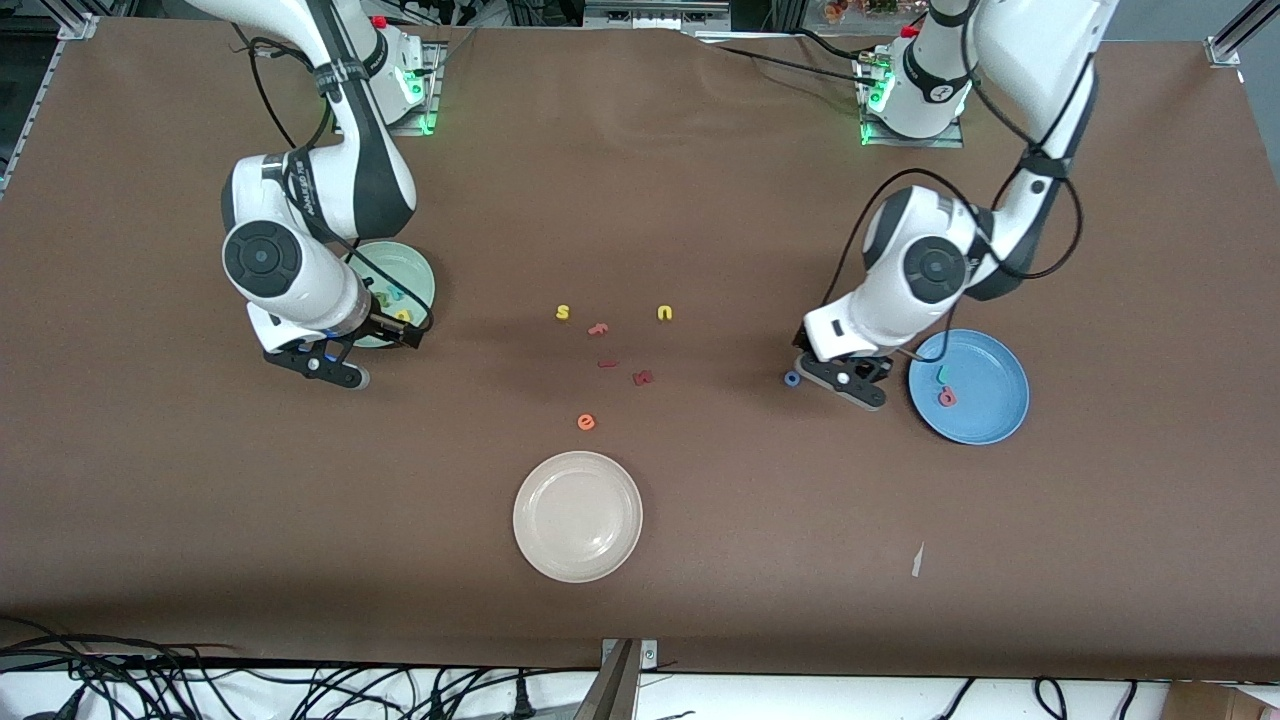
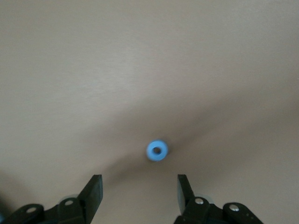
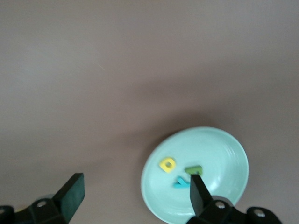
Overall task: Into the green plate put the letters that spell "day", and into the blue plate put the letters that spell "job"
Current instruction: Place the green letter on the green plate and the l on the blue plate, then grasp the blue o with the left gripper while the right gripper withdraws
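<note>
I will grab the blue "o" by its ring point(image 1: 792, 378) with my left gripper next. That will finish spelling "job" in the blue plate point(image 1: 990, 420).
The green plate point(image 1: 415, 272) lies toward the right arm's end, holding the yellow "d" point(image 3: 167, 164), the green "a" point(image 3: 193, 169) and the teal "y" point(image 3: 181, 182). My right gripper point(image 3: 135, 191) hangs open and empty over the table at that plate's rim point(image 1: 340, 350). The blue plate point(image 1: 990, 420) lies toward the left arm's end with the teal "j" point(image 1: 941, 374) and the pinkish "b" point(image 1: 947, 397) in it. The blue "o" point(image 2: 157, 150) lies on the table point(image 1: 792, 379) beside that plate. My left gripper point(image 2: 138, 186) is open just short of the "o", holding nothing.
In the table's middle lie a yellow "s" point(image 1: 563, 312), a yellow "u" point(image 1: 665, 313), an orange "e" point(image 1: 586, 422) and some reddish letters point(image 1: 643, 377). A cream-white plate point(image 1: 577, 516) sits nearer the front camera. A paper scrap point(image 1: 917, 560) lies near the front edge.
</note>
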Controlling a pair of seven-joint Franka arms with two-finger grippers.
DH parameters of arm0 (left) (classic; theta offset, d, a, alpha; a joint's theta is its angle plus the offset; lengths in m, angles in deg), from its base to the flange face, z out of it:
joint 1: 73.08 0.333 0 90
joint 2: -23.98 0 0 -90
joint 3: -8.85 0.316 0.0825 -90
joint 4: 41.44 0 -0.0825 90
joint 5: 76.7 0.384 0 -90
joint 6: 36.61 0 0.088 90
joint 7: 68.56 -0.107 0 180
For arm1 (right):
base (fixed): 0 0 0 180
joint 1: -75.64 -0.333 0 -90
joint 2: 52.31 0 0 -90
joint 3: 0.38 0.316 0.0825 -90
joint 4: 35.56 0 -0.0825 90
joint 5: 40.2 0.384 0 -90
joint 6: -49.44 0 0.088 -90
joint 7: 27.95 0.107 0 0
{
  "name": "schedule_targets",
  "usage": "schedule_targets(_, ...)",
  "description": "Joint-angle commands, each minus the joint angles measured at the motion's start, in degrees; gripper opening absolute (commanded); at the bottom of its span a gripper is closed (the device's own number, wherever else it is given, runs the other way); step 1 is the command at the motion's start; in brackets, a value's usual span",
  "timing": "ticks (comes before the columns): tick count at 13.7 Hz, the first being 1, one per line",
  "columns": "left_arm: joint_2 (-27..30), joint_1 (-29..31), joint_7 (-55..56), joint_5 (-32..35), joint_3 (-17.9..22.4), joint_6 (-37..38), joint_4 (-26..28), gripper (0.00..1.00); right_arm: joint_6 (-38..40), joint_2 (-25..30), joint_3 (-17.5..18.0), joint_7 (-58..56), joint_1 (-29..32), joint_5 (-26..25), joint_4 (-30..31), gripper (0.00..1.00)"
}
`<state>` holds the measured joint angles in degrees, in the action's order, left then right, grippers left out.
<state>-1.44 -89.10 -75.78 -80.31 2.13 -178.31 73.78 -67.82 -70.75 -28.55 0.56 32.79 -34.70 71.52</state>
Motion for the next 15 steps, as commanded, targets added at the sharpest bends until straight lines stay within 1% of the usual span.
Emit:
schedule_targets(1,-4.37,-0.76,-0.08,-0.79,0.49,-5.15,-1.05,0.72,3.52,0.25,-0.05,-1.44,0.57,0.48,-7.56,1.00)
schedule_targets(4,-5.70,-1.12,-0.08,-0.70,0.49,-6.22,-1.05,0.72,3.96,0.34,-0.93,-4.06,1.63,0.48,-13.81,1.00)
schedule_targets(6,-6.83,-1.46,0.79,-1.31,0.49,-6.22,-1.14,0.71,5.37,0.77,-0.67,-4.60,2.77,0.56,-14.62,1.00)
schedule_targets(8,-7.19,-2.87,3.08,-0.70,0.49,-6.92,-1.14,0.71,7.38,3.57,0.03,-4.60,5.66,0.56,-14.71,1.00)
schedule_targets(9,-7.45,-2.96,3.08,-0.61,0.49,-7.01,-1.14,0.71,8.18,4.98,2.39,-4.77,8.02,0.48,-14.71,1.00)
schedule_targets(10,-7.63,-2.96,3.08,-0.61,0.49,-7.02,-1.14,0.71,9.58,6.39,6.50,-4.95,12.57,0.39,-14.71,1.00)
schedule_targets(11,-7.81,-2.96,3.08,-0.61,0.49,-7.10,-1.14,0.70,11.33,7.53,11.41,-4.95,17.92,0.21,-14.79,1.00)
schedule_targets(12,-7.89,-2.96,3.08,-0.52,0.49,-7.10,-1.14,0.66,12.05,9.20,15.20,-4.87,22.94,-0.05,-14.79,1.00)
schedule_targets(14,-7.98,-2.96,3.00,-0.52,0.49,-7.10,-1.14,0.53,13.88,12.53,21.10,-4.95,31.13,-0.05,-14.53,1.00)
schedule_targets(15,-7.98,-2.96,2.91,-0.52,0.49,-7.10,-1.14,0.43,17.73,14.21,23.31,-6.26,33.95,-0.05,-13.83,1.00)
